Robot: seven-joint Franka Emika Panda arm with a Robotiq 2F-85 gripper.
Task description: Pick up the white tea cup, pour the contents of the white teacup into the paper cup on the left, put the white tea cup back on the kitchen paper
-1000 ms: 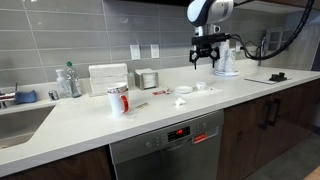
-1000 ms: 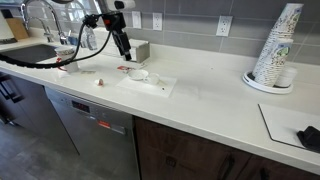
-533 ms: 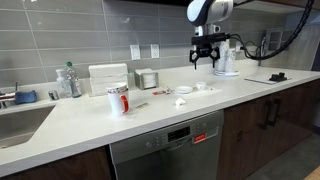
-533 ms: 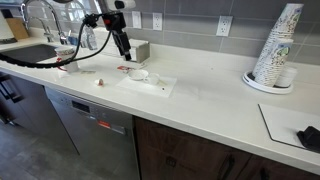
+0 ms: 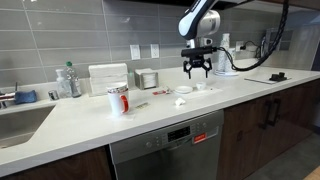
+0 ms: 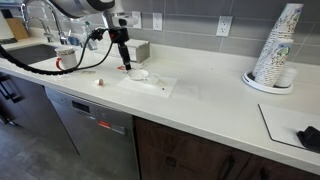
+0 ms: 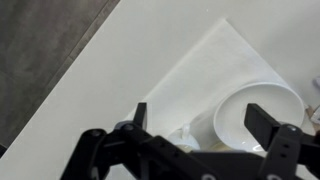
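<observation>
The white tea cup (image 6: 138,73) should next be grabbed by its handle with my gripper, which leaves the tea cup's rim clear to pour into the paper cup.
The white tea cup (image 6: 138,73) sits on the kitchen paper (image 6: 152,83) on the counter; it also shows in an exterior view (image 5: 186,90) and in the wrist view (image 7: 255,118), with the kitchen paper (image 7: 205,70) under it. My gripper (image 5: 194,71) is open and empty, hovering just above the cup; it also shows in an exterior view (image 6: 124,63). In the wrist view the open fingers (image 7: 200,118) straddle the cup's near side. The paper cup (image 5: 118,99), in a white mug with a red handle, stands apart on the counter.
A tall stack of white cups (image 6: 277,45) stands far along the counter. A white box (image 5: 108,78), a bottle (image 5: 68,81) and a metal container (image 5: 147,78) line the wall. A sink (image 5: 20,122) and a black object (image 5: 277,76) lie at the ends.
My gripper has moved down and sideways over the counter, from high above to just over the tea cup. It stays open.
</observation>
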